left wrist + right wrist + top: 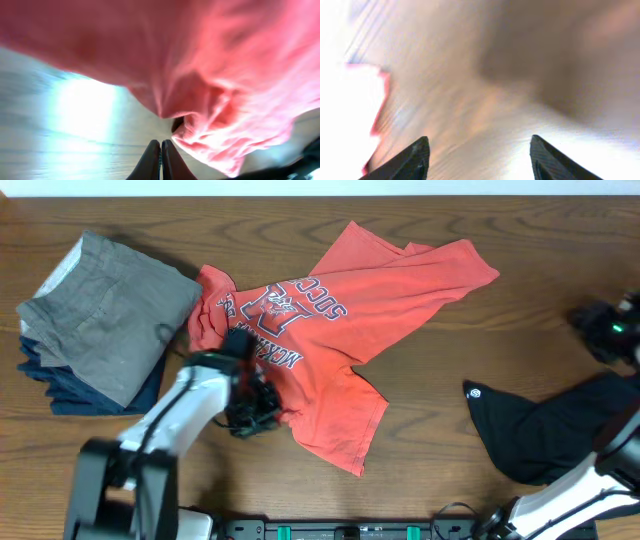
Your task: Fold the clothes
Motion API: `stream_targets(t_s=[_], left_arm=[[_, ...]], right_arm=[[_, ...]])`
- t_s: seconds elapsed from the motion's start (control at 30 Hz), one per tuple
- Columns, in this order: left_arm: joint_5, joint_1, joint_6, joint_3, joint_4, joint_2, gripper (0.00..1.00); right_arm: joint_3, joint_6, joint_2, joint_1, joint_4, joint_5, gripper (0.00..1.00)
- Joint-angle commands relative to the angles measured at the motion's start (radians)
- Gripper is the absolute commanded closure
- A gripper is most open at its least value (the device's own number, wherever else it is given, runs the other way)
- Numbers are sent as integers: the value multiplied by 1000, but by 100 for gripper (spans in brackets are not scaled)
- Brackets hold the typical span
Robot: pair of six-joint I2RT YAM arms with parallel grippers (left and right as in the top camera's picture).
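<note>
The hem corner of the coral-red T-shirt (340, 300) nearest the black garment is the part my right gripper will grab next. Then I can spread and fold the T-shirt.
The coral-red T-shirt (340, 300) lies crumpled and spread across the middle of the table, its "SOCCER" lettering upside down. My left gripper (255, 408) sits at the shirt's lower left edge. In the left wrist view its fingers (161, 145) are shut together with no cloth between them, and the shirt (215, 75) bunches just ahead and to the right of them. A black garment (550, 430) with a small white logo lies at the right front. My right gripper (605, 328) hovers at the far right edge, and its jaws (480, 145) are open and empty over bare wood.
A folded stack stands at the left: a grey garment (110, 320) on top of navy ones (60, 385). The wooden table (440, 380) shows bare between the shirt and the black garment.
</note>
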Motion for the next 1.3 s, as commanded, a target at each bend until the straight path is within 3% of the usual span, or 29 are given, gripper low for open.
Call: stream_targets(t_s=[0.0, 0.03, 0.07, 0.1, 0.17, 0.3, 0.43, 0.63, 0.73, 0.8, 0.87, 0.9, 0.93, 1.1, 1.27], left_arm=[[23, 24, 26, -4, -6, -68, 94], [40, 22, 14, -4, -7, -80, 94], [59, 15, 0, -5, -8, -89, 87], [69, 5, -19, -5, -12, -92, 64], [68, -23, -46, -8, -23, -88, 39], [13, -95, -64, -35, -20, -77, 32], [-61, -159, -134, -76, 15, -64, 16], [-62, -251, -214, -153, 248, -35, 15], [-60, -300, -227, -186, 375, -9, 20], [-52, -322, -242, -187, 409, 3, 36], [-33, -335, -265, -187, 422, 4, 66], [-22, -338, -277, -186, 422, 4, 88], [-4, -338, -281, -186, 421, 3, 94], [16, -312, -267, -186, 344, -17, 94], [15, -220, -168, -180, 181, -117, 94]], right_arm=[[16, -87, -23, 128, -62, -16, 32], [16, -86, -20, 159, -85, 24, 28], [16, -86, -10, 200, -105, 72, 25], [16, -86, -3, 231, -117, 95, 23], [16, -86, 13, 281, -132, 117, 23], [16, -69, 31, 344, -140, 138, 17], [16, -47, 31, 360, -140, 137, 14], [16, -41, 31, 360, -172, 138, 14], [16, -41, 31, 360, -181, 138, 14], [16, -41, 31, 360, -181, 138, 14], [16, -41, 31, 360, -181, 138, 15], [16, -42, 31, 360, -180, 138, 15], [16, -43, 31, 360, -180, 137, 15], [16, -86, 31, 372, -164, 126, 14], [16, -135, 31, 422, -138, 126, 11]])
